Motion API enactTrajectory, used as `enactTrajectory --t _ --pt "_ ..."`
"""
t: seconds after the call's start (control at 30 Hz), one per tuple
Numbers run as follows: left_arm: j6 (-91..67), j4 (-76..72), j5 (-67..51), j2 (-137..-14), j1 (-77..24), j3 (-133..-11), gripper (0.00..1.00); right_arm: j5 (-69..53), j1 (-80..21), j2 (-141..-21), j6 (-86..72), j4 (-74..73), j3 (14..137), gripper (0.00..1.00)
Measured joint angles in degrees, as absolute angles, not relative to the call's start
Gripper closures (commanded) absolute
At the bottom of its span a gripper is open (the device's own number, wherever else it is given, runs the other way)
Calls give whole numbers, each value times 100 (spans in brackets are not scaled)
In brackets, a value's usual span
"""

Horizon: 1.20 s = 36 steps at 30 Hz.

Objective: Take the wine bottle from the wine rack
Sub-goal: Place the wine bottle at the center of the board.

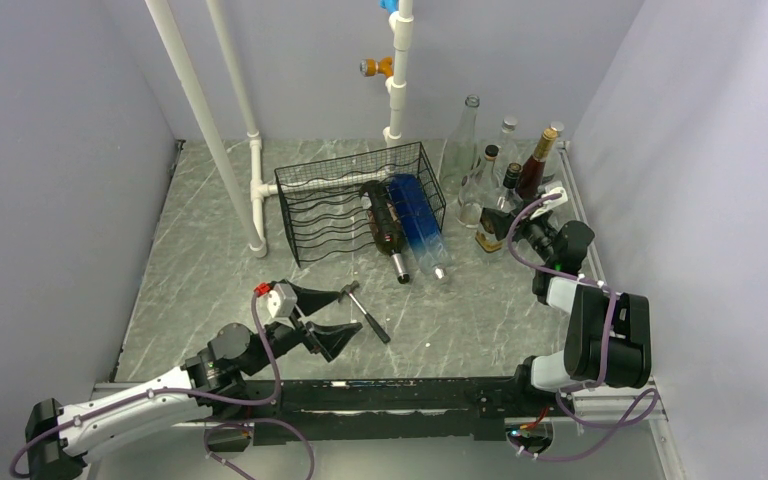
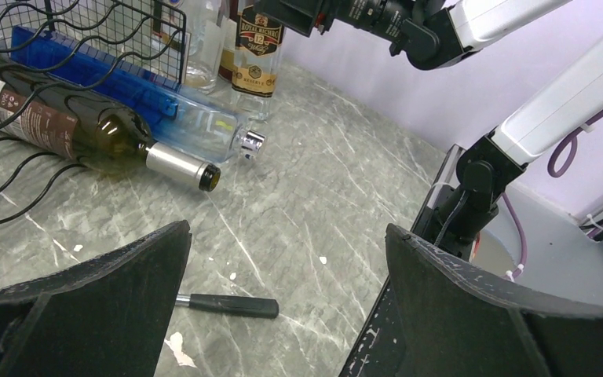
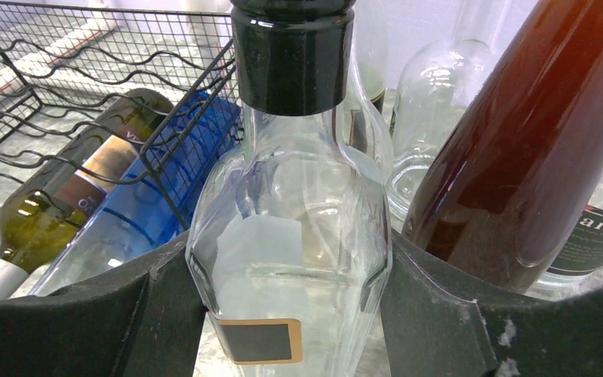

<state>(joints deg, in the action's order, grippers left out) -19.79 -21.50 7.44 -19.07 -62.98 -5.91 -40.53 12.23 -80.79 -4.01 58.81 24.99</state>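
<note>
I need my right gripper to release the clear glass bottle (image 3: 290,181): its base is on the flat table clear of the rack, though it will tip back toward the gripper as the fingers open.
The black wire wine rack (image 1: 320,215) stands at the back of the table. A dark green wine bottle (image 1: 384,222) lies in its right end, neck poking out toward me, beside a blue bottle (image 1: 418,225). Both show in the left wrist view, the wine bottle (image 2: 63,129) nearer. My right gripper (image 1: 493,228) is to the right of the rack, shut on an upright clear glass bottle (image 3: 290,181) with a black cap; both pads (image 3: 165,314) press its sides. My left gripper (image 1: 352,311) hangs open low over the table in front of the rack, holding nothing.
A hammer (image 1: 372,320) lies by the left gripper's fingers, its handle (image 2: 232,305) below the jaws. Several upright bottles (image 1: 470,150) crowd the back right corner, a red-brown one (image 3: 518,141) right beside the held bottle. White pipes (image 1: 210,130) rise left of the rack.
</note>
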Motion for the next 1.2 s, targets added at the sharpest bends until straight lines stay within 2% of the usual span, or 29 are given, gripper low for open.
enactTrajectory --t 0.37,0.57,0.67,1.2 --pt "-2064 -2145 744 -1883 -6298 -591 1 -4106 1293 -8077 -392 5867 2499 34" --pt "-2071 -2145 742 -1883 -6298 -591 1 -4145 1297 -8044 -362 5833 2499 21" --pt "-2073 -2143 740 -1883 -6298 -591 0 -4182 1304 -7946 -362 5843 2502 1" --pt "-2167 -2053 735 -1846 -6298 -591 1 -4521 1450 -7397 -211 5568 2521 0"
